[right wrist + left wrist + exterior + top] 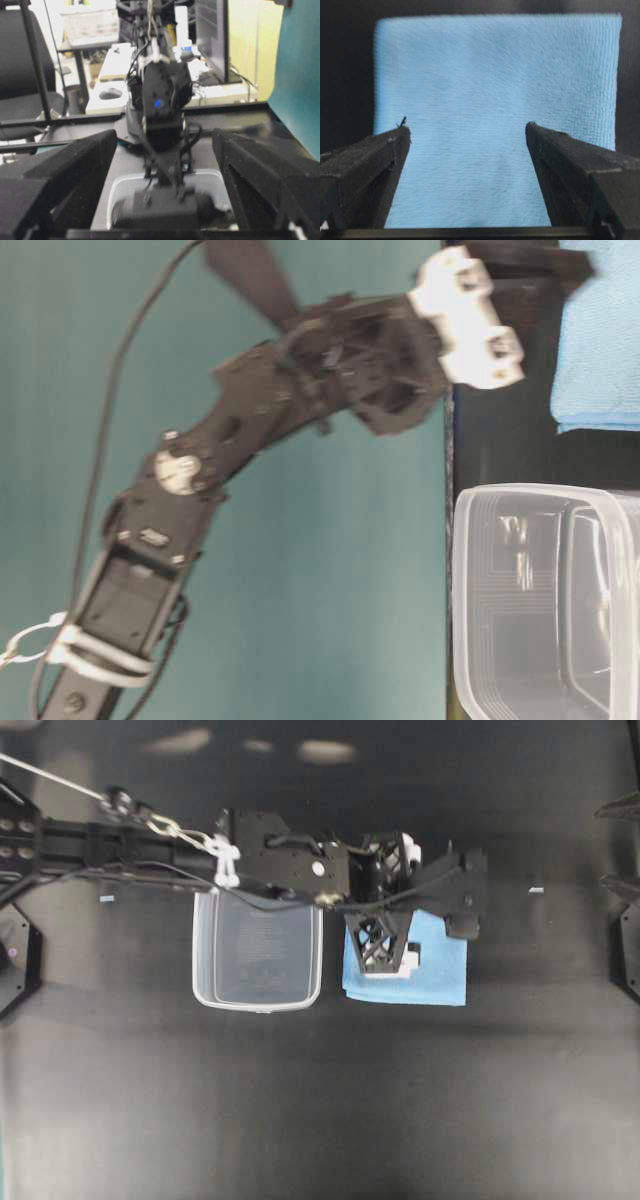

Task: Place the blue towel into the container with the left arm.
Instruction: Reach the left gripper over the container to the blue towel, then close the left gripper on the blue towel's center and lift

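My left gripper will first move lower and only then close, because its open fingers are still above the flat side of the blue towel (435, 975).
The blue towel (435, 975) lies flat and folded on the black table, just right of the container (257, 955), a clear, empty tub. My left gripper (385, 905) reaches over from the left and hangs above the towel's far part. In the left wrist view the left gripper (467, 130) is open wide and empty, with the towel (495, 90) spread below between the fingertips (400, 137). My right gripper (625, 848) shows only its pointed tips at the right edge; in its own view the right gripper (165, 140) is open and empty. The table-level view shows the towel (600, 340) beside the container (545, 600).
The left arm (280, 860) crosses over the container's far rim with cables hanging. Two small white marks (536, 890) lie on the black table. The right wrist view looks at the left arm (160, 100) above the container (210, 180), with desks and a chair behind.
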Motion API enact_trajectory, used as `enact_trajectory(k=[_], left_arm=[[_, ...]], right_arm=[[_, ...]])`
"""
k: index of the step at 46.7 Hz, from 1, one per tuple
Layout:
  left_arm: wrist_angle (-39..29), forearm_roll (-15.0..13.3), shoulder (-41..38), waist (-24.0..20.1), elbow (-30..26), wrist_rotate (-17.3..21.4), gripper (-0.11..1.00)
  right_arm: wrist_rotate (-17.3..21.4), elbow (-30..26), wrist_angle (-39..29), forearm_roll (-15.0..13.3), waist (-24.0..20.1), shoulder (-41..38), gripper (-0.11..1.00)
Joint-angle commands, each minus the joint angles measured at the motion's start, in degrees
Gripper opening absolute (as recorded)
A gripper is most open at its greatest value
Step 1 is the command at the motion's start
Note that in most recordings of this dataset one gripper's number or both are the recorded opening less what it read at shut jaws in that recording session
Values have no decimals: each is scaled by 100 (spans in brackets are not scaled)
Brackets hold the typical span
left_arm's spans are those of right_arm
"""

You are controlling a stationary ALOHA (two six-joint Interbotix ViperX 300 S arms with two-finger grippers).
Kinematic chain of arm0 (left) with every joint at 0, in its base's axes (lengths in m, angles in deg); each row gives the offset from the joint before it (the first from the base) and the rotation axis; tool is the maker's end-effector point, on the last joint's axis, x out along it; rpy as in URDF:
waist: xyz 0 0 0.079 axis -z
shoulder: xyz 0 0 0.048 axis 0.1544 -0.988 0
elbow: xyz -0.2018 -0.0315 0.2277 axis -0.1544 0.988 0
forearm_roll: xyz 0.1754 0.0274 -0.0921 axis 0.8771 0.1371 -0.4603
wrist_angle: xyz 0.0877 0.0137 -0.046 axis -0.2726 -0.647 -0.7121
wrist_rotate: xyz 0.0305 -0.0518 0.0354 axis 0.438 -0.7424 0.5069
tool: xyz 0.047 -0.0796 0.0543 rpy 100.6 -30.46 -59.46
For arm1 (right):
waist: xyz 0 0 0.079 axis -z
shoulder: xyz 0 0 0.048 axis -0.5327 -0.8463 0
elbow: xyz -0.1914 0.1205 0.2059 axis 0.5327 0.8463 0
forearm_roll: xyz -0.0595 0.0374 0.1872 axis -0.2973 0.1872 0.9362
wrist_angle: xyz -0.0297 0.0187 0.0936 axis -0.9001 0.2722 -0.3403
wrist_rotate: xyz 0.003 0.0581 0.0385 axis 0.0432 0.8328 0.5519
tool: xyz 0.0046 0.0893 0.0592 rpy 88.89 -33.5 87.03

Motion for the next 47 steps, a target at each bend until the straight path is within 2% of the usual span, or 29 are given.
enact_trajectory(k=[1, 12, 18, 22, 30, 33, 40, 47], left_arm=[[26, 26, -105, 70, -62, 9, 90], [18, 26, -369, 123, -26, -62, 89], [35, 26, -387, 123, 44, -141, 83], [53, 18, -369, 132, 79, -149, 68], [53, 18, -299, 158, 132, -53, 21], [44, 26, -229, 149, 97, 0, 7], [-53, 26, 149, 149, -44, 193, 6], [-439, 26, 888, 132, -211, 334, 6]], right_arm=[[9, -53, 18, 18, 0, -35, 75], [18, -44, 9, 18, 0, -44, 75], [18, -44, 9, 18, 9, -44, 75], [18, -44, 9, 18, 9, -35, 75], [18, -44, 9, 18, 9, -35, 74], [18, -44, 0, 18, 9, -35, 74], [18, -35, 9, 18, 9, -44, 74], [18, -35, 9, 18, 9, -44, 74]])
